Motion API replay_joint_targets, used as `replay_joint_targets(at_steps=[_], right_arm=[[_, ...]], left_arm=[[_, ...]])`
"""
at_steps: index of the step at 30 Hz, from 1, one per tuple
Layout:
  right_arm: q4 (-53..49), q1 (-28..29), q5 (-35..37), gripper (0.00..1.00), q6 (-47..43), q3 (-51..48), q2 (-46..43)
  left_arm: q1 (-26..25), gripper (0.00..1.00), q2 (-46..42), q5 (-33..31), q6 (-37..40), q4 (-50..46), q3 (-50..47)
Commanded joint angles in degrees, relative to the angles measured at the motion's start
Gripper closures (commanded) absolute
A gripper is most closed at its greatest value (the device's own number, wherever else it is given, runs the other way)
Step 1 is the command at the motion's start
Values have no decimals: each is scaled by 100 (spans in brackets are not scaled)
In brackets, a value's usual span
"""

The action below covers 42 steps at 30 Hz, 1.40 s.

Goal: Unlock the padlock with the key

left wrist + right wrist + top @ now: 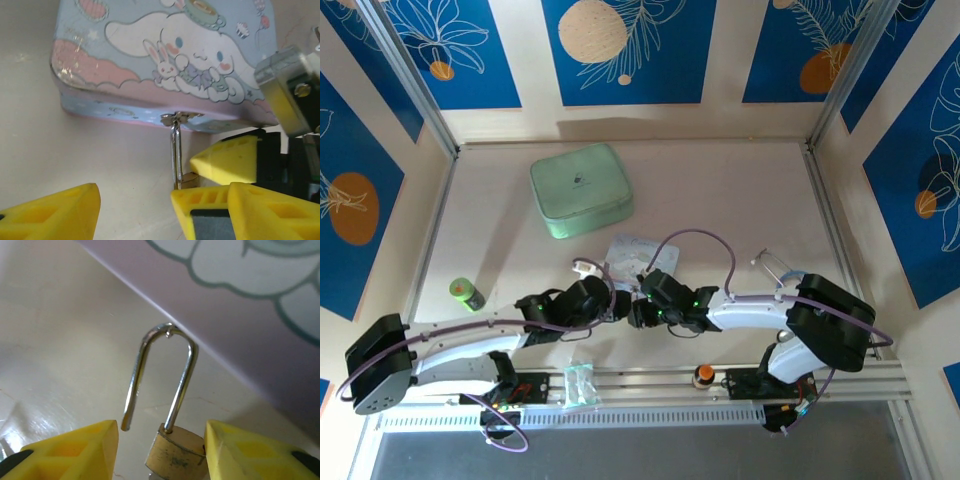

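The robot's right hand will grab the padlock (177, 455) by its brass body. The padlock's open shackle then stays free to slip out of the clasp.
The small brass padlock (177, 455) hangs by its thin silver shackle (167, 335) from the clasp of a pale blue cartoon tin (165, 45). One leg of the shackle stands free of the body. My right gripper (161, 430) is open around the brass body, its right finger touching a corner and its left finger apart. In the left wrist view the padlock (189, 178) shows just past my open left gripper (135, 200), whose right finger lies beside it. From above, both grippers (620, 305) (640, 312) meet at the tin's near edge (635, 255). The key is hidden.
A mint green case (580, 190) lies at the back left. A small green bottle (467, 293) stands at the left edge. An orange knob (703, 375) and a clear packet (578, 385) sit on the front rail. Walls close in the table on three sides.
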Motion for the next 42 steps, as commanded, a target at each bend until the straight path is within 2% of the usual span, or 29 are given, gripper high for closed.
replay_joint_targets(at_steps=[1, 12, 17, 22, 30, 36, 40, 42], right_arm=[[-411, 96, 346, 51, -94, 170, 25], [-317, 0, 93, 57, -197, 170, 489], [-172, -2, -16, 67, -8, -15, 349], [438, -192, -367, 74, 254, -563, 132], [805, -392, -481, 84, 608, -955, -68], [828, -353, -414, 93, 771, -996, -10], [909, -373, -358, 96, 1159, -1135, -37], [983, -401, -397, 96, 1453, -1210, -14]], left_arm=[[19, 31, -88, 142, -206, 288, -190], [19, 31, -149, -15, -80, 133, -103], [18, 31, -150, -28, -75, 124, -88], [19, 31, -68, -147, 43, 118, -9], [152, 31, 168, -532, 737, -173, 541], [678, 31, 583, -544, 1392, -115, 976], [871, 30, 1037, -997, 2018, -234, 1349], [985, 29, 1285, -1009, 2215, -73, 1428]])
